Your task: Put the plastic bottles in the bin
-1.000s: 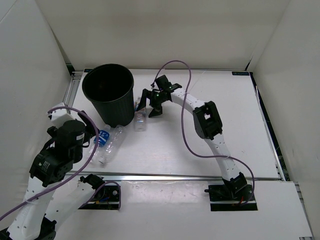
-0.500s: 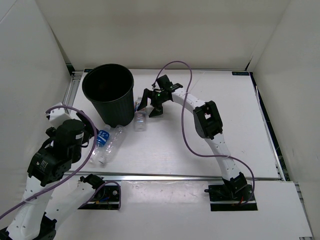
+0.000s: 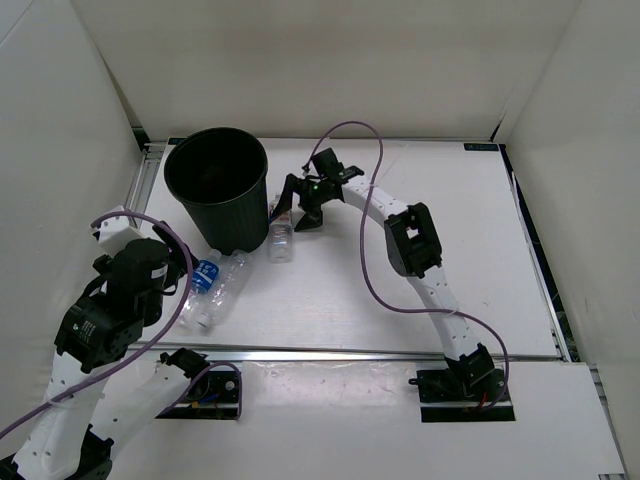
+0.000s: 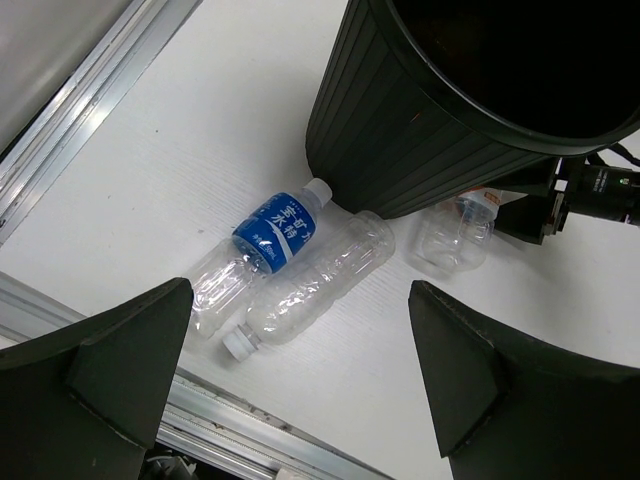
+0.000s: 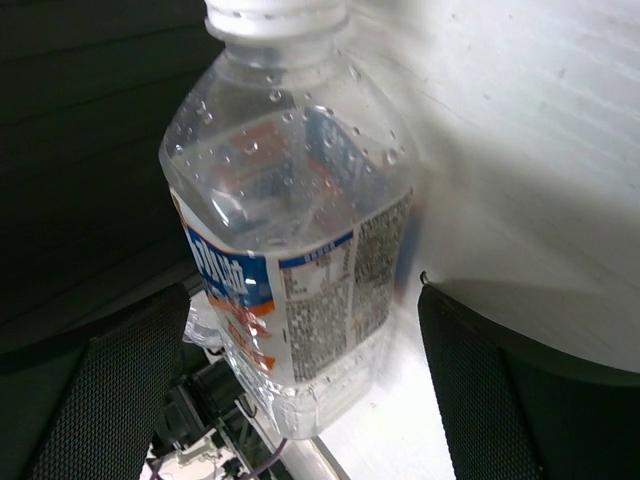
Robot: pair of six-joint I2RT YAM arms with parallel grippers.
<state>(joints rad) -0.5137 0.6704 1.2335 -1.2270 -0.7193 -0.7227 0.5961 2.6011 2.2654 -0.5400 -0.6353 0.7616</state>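
Note:
I should close my right gripper on the small clear bottle now, since my fingers are level with the bottle's labelled sides in the right wrist view.
The black ribbed bin stands at the far left, and at the upper right in the left wrist view. A small clear bottle with a white label lies by its base. In the right wrist view it lies between the spread fingers of my right gripper, with a gap on each side. Two larger clear bottles lie side by side near the bin, one blue-labelled and one bare. My left gripper is open and empty above them. The bottle with orange on its label is the small one between my right gripper's fingers.
An aluminium rail runs along the table's near edge, and another runs along the left side. White walls enclose the table on three sides. A purple cable loops beside the right arm.
My right gripper has edged slightly toward the bin around the small bottle. My left arm has shifted a little. The bottles have not moved.

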